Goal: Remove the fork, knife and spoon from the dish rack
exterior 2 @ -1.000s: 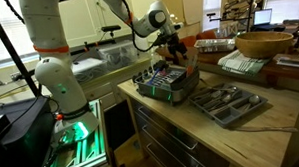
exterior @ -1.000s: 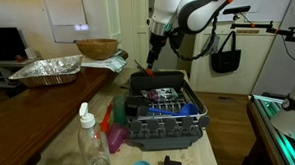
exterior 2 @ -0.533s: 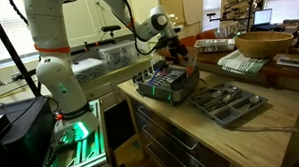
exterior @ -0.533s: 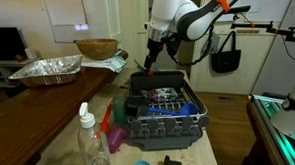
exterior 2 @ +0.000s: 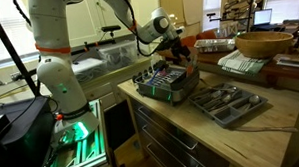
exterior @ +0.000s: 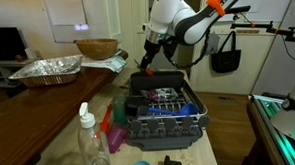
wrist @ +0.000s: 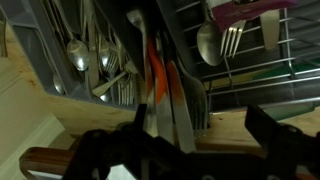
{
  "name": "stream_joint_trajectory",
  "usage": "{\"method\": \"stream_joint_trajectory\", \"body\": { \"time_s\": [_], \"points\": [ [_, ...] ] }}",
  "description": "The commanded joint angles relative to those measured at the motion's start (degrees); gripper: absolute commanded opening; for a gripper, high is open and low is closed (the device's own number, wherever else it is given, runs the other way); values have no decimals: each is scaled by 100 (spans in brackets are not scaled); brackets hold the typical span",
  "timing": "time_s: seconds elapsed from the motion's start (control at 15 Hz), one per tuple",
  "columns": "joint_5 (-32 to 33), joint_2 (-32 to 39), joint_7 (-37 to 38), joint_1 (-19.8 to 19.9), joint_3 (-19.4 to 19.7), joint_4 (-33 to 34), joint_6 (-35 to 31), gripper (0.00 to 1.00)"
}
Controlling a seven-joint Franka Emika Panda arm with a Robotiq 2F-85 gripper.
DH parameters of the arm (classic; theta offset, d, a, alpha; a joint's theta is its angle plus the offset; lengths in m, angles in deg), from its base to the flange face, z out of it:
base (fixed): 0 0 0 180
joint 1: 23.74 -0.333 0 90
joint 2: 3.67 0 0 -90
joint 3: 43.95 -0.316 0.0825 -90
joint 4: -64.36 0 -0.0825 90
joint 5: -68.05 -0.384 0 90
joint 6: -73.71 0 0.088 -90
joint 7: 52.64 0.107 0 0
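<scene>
My gripper will next grab the fork by its exposed tined end to take it out of the dish rack (exterior: 164,120), so the handle stays free to slide out.
The dark grey dish rack (exterior: 164,120) (exterior 2: 168,85) stands on the wooden counter. In the wrist view its wire floor (wrist: 262,68) holds a fork (wrist: 232,40) and a spoon (wrist: 207,45). A grey cutlery tray (exterior 2: 228,102) (wrist: 70,60) full of spoons and forks lies beside the rack. A knife (wrist: 178,100) with an orange part stands upright in the rack's utensil holder. My gripper (exterior: 147,60) (exterior 2: 179,54) (wrist: 200,135) hovers over the far edge of the rack, jaws wide apart and empty, with the knife below its left finger.
A clear bottle (exterior: 90,145) stands at the counter's near end, with purple and red items (exterior: 115,132) beside the rack. A foil tray (exterior: 47,69) and a wooden bowl (exterior: 96,48) (exterior 2: 263,42) sit further off. Drawers run under the counter (exterior 2: 172,143).
My gripper has shifted a little down and away from the rack's middle, towards the rack's far edge. The rack and the tray have not moved.
</scene>
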State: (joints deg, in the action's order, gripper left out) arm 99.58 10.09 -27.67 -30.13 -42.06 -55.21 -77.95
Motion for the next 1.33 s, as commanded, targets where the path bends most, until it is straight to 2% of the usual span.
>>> {"method": "stream_joint_trajectory", "body": {
  "time_s": [0.0,0.13,0.2,0.4,0.47,0.73,0.93,1.0,1.13,1.27],
  "points": [
    [321,377,388,-211,307,268,-211,100],
    [361,479,496,-291,401,365,-207,98],
    [380,520,538,-339,446,405,-195,80],
    [455,616,649,-470,560,493,-181,66],
    [474,645,681,-505,590,521,-189,56],
    [505,661,783,-616,669,562,-162,26],
    [652,309,990,-762,738,350,-68,2],
    [762,170,1108,-815,758,276,-7,0],
    [1007,-130,1343,-863,736,109,92,5],
    [1132,-342,1463,-795,616,2,163,5]
  ]
}}
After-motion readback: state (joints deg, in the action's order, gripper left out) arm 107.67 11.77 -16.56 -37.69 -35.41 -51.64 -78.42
